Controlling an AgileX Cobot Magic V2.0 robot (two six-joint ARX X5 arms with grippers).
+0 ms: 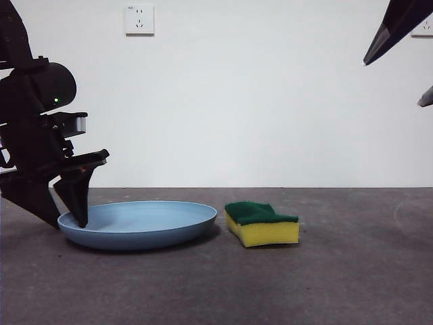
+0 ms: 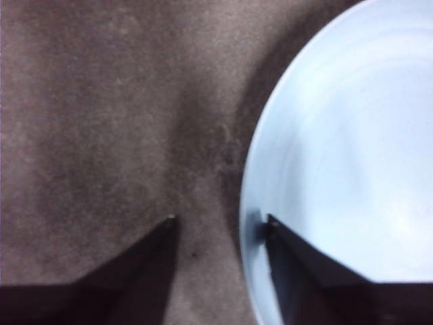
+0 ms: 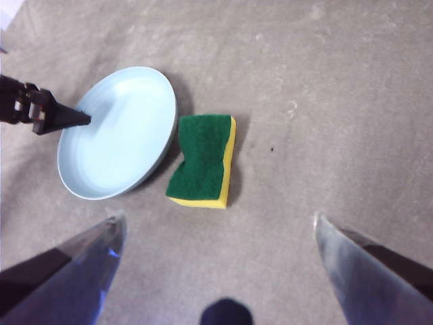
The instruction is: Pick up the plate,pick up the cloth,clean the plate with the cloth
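The plate's broad side is far wider than my fingers can span. Next, my left gripper should grab the plate by its thin raised rim (image 1: 72,221).
The light-blue plate (image 1: 149,223) lies flat on the dark table, left of centre; it also shows in the left wrist view (image 2: 352,135) and the right wrist view (image 3: 122,135). My left gripper (image 1: 67,222) (image 2: 220,220) is open and straddles the plate's left rim, one jaw inside the plate and one outside on the table. The cloth, a yellow sponge with a green top (image 1: 260,223) (image 3: 203,159), lies just right of the plate, apart from it. My right gripper (image 1: 392,84) (image 3: 218,218) is open and empty, high above the table at the right.
The dark grey table (image 1: 338,284) runs back to a white wall with a socket (image 1: 139,20). Bare table lies to the right of the sponge and in front of both things.
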